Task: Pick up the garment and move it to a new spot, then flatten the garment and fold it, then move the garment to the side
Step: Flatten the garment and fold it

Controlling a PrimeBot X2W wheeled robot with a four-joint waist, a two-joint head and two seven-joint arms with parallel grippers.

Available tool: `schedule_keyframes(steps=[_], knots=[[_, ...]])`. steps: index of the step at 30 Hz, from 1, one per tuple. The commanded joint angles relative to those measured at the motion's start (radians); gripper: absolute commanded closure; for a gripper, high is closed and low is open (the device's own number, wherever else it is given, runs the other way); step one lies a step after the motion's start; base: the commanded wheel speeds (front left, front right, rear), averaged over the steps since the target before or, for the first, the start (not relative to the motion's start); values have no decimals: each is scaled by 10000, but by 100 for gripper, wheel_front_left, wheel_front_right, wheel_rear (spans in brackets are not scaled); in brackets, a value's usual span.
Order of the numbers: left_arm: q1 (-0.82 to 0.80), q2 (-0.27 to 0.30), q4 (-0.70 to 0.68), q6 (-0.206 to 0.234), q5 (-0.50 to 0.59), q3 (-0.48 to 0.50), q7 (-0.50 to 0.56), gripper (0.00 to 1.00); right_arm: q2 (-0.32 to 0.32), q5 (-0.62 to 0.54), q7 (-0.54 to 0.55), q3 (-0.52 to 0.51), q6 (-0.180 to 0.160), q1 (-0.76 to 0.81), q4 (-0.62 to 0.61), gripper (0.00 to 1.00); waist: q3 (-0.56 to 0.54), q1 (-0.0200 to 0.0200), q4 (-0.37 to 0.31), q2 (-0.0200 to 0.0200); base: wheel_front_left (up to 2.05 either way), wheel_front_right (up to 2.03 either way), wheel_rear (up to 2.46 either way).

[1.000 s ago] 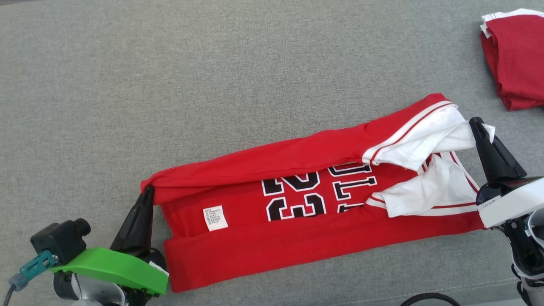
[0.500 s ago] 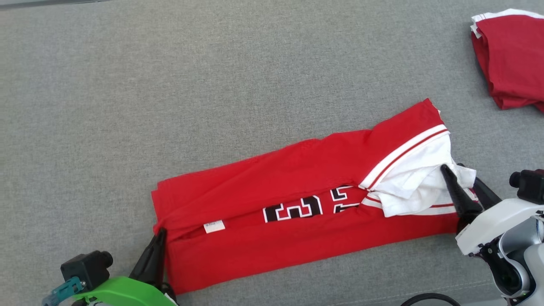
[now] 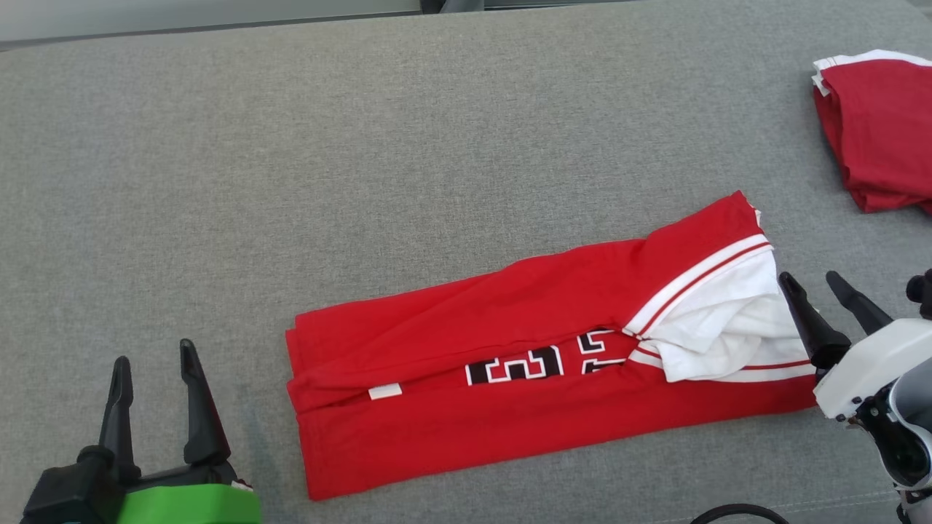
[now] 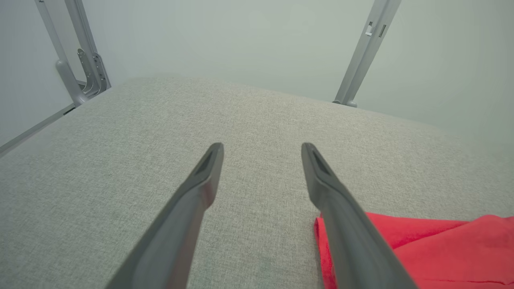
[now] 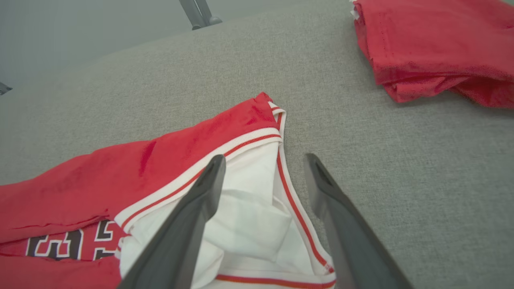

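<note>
The robot's right gripper should next pick up the jersey by its white sleeve end to fold the long strip in half.
The garment is a red jersey with black-and-white numbers and white sleeve trim, lying as a long folded strip on the grey surface. Its upper long side is folded down over the numbers. My left gripper stands open at the lower left, apart from the garment's left end, nothing between its fingers. The garment's red corner shows at that wrist view's lower right. My right gripper is open just off the white sleeve end, holding nothing.
A second folded red garment lies at the far right edge of the grey padded surface, also seen as a red stack. Grey frame posts stand beyond the far edge. A black cable curls at the bottom.
Both grippers have opened and let go of the garment's ends, then moved outward, away from it. The folded upper flap now lies flat on the surface. The head camera has shifted.
</note>
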Motion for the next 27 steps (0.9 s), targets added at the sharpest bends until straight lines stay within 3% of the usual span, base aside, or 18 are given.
schedule_keyframes(steps=[1,10,15,18,19,27], knots=[[223,-360,11,-241,669,250,-15,0,138,87,188,71,-2,-239,321,0,-17,1,177,1,0,0,0],[282,-2561,656,-2366,2596,1725,-21,0,-3,-429,338,417,-2,-1079,3093,0,122,1,977,1,0,0,0],[318,-2956,985,-3036,2978,2323,-22,0,-93,-60,543,936,0,-1391,3900,0,179,1,1264,1,0,0,0],[294,-3008,1222,-3327,3173,2514,-23,0,-60,750,1032,1603,38,-1434,3886,3,174,1,1344,1,0,0,0],[291,-3017,1328,-3415,3218,2551,-22,0,-89,1098,1138,1741,52,-1449,3789,100,161,1,1353,1,0,0,0],[363,-3026,1912,-3846,3011,2416,-22,0,-1307,2905,1000,1377,-7,-1787,3518,100,-77,1,1157,1,0,0,0]])
